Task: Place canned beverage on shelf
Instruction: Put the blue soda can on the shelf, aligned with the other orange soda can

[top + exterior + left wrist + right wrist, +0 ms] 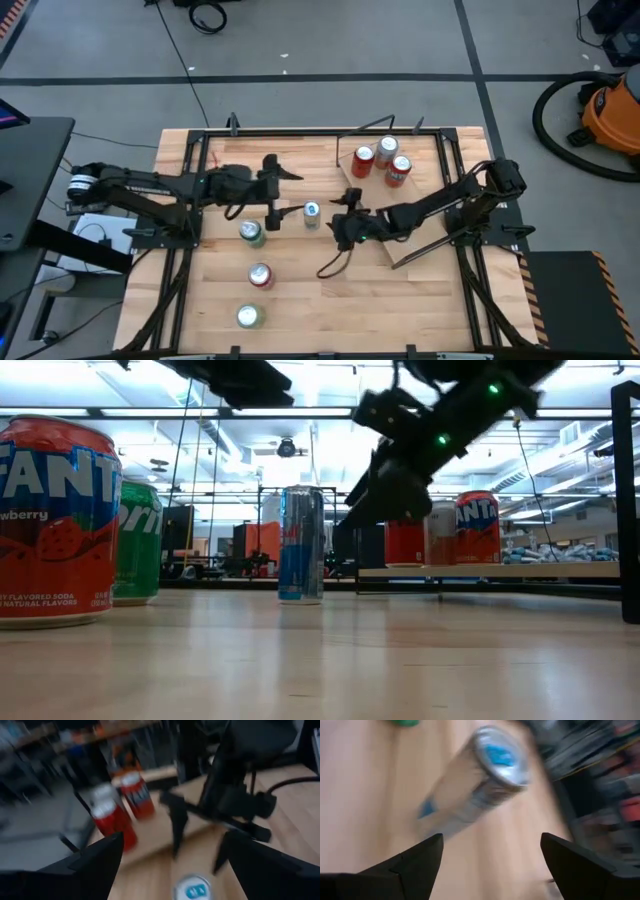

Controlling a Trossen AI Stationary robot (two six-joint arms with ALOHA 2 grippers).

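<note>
The slim can needs to go on the shelf, so the right gripper will take the can by its side below the can's rim (pixel 312 220) next.
A slim blue-and-silver can (pixel 311 213) stands upright on its base on the plank tabletop between my two grippers. It also shows in the low view (pixel 301 545). My left gripper (pixel 284 200) is open just to the can's left; the can's top (pixel 192 888) shows ahead of its fingers. My right gripper (pixel 343 215) is open just to the can's right, above the table, with the can (pixel 470 785) ahead of it. The shelf (pixel 425 215), a light-wood board edged by black rods, lies askew at the right and carries three cans (pixel 385 160).
A green can (pixel 250 232), a red can (pixel 260 275) and another green can (pixel 248 316) stand on the table nearer the front edge. In the low view the red Fanta can (pixel 50 520) and a Sprite can (pixel 135 540) stand at the left. A black cable (pixel 335 265) loops below my right gripper.
</note>
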